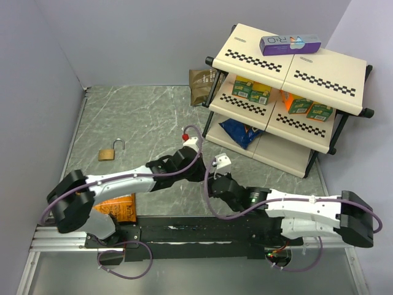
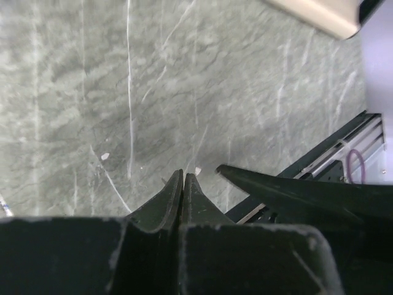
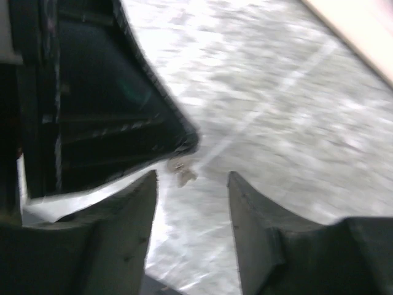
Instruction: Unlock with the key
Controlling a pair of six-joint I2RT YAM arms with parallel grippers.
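Note:
My right gripper should next grab the key's end sticking out of my left gripper, leaving its other end free to unlock.
The brass padlock (image 1: 113, 152) with a silver shackle lies on the marble table at the left, far from both grippers. My left gripper (image 1: 201, 171) is shut at mid-table. In the left wrist view its fingertips (image 2: 183, 176) are pressed together, with a small pale bit just past them. In the right wrist view the tiny silvery key (image 3: 182, 173) sticks out from the tip of the left gripper's black finger (image 3: 123, 117). My right gripper (image 3: 191, 182) is open, its jaws on either side just below the key, not touching it. It sits right beside the left gripper in the top view (image 1: 210, 182).
A beige three-tier shelf rack (image 1: 344, 83) stands at the back right with green and orange boxes, a blue bag (image 1: 242, 131) and a purple box (image 1: 288, 43) on top. A brown packet (image 1: 199, 85) leans behind it. An orange packet (image 1: 120, 208) lies by the left arm's base.

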